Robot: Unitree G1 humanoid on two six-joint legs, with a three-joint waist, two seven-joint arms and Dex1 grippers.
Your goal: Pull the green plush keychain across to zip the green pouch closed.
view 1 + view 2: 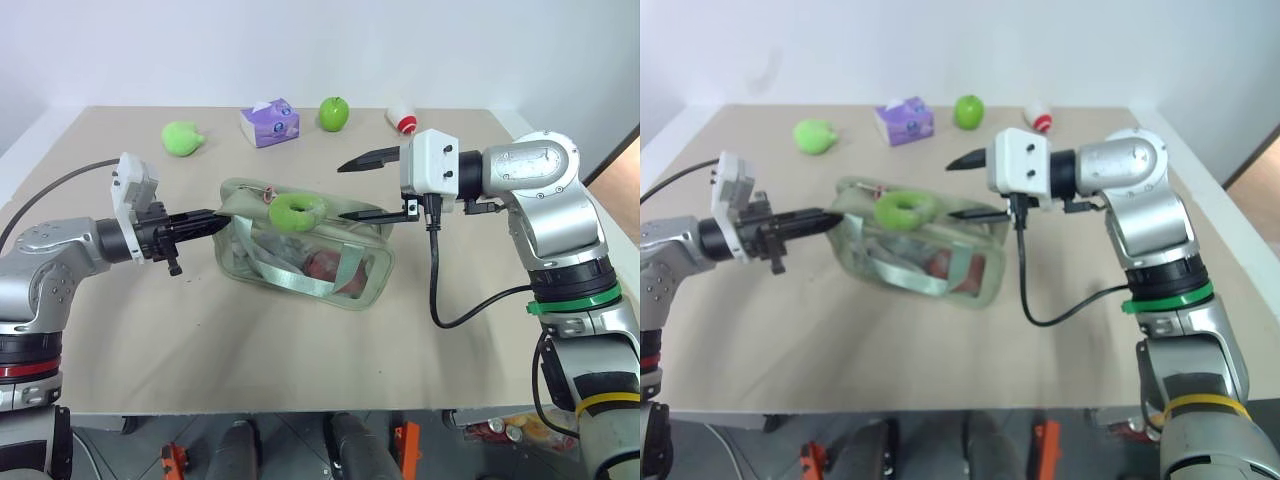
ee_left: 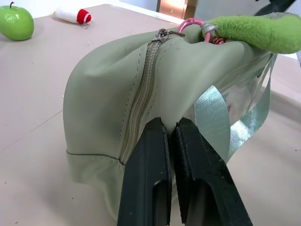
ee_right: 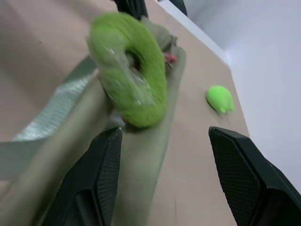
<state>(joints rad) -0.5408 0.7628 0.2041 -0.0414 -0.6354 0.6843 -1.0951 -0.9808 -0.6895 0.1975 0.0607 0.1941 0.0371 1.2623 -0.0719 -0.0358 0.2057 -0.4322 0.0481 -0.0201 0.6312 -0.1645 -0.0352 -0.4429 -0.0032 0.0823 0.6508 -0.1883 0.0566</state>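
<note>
My right gripper is to grab the keychain by its fuzzy ring (image 1: 297,211) (image 3: 146,103) to zip the pouch closed.
The green pouch (image 1: 366,262) lies mid-table with its zipper on top and its strap handle draped down the clear side. The green plush keychain (image 1: 297,210), a fuzzy lime ring on a pink clasp (image 2: 193,23), rests on the pouch's top near the middle. My left gripper (image 1: 207,222) is shut on the fabric at the pouch's left end, beside the zipper (image 2: 141,89). My right gripper (image 1: 357,189) is open at the pouch's right end and points left toward the keychain (image 3: 131,75), which lies just ahead of its fingertips, untouched. Its lower finger (image 1: 368,214) lies along the pouch's top edge.
Along the table's back stand a lime plush blob (image 1: 182,137), a purple tissue pack (image 1: 269,122), a green apple (image 1: 334,113) and a white bottle with a red cap (image 1: 402,119). A black cable (image 1: 437,290) hangs from my right wrist.
</note>
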